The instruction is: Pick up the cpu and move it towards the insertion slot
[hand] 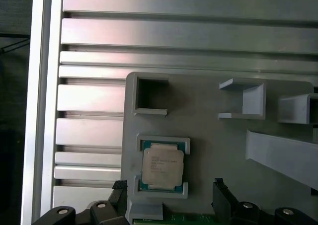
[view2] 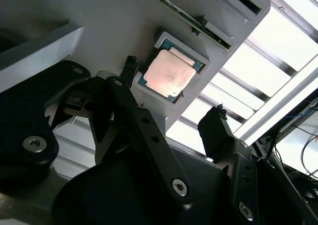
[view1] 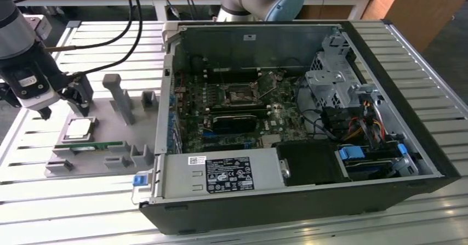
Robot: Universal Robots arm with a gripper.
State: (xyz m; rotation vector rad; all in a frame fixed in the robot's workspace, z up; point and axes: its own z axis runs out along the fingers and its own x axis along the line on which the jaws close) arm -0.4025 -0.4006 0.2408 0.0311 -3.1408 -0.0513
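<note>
My gripper needs to grab the cpu's open side edges next, to move it towards the insertion slot, since grey brackets wrap its other two edges.
The cpu (view1: 79, 129) is a small silvery square chip lying flat in a recess of the grey holder plate (view1: 109, 125), at the exterior view's left. My gripper (view1: 62, 112) hangs just above it, open, with nothing between its black fingers. In both wrist views the cpu (view2: 170, 72) (hand: 162, 167) lies between the spread fingertips (view2: 130, 65) (hand: 217, 184), untouched. The insertion slot (view1: 240, 95) is a square socket with a shiny frame on the motherboard inside the open computer case.
A green memory stick (view1: 89, 144) lies on the holder plate beside the cpu. Grey upright posts (view1: 119, 98) stand on the plate between the gripper and the case wall (view1: 168, 91). Cables, a drive cage (view1: 332, 80) and a power supply (view1: 219, 175) crowd the case.
</note>
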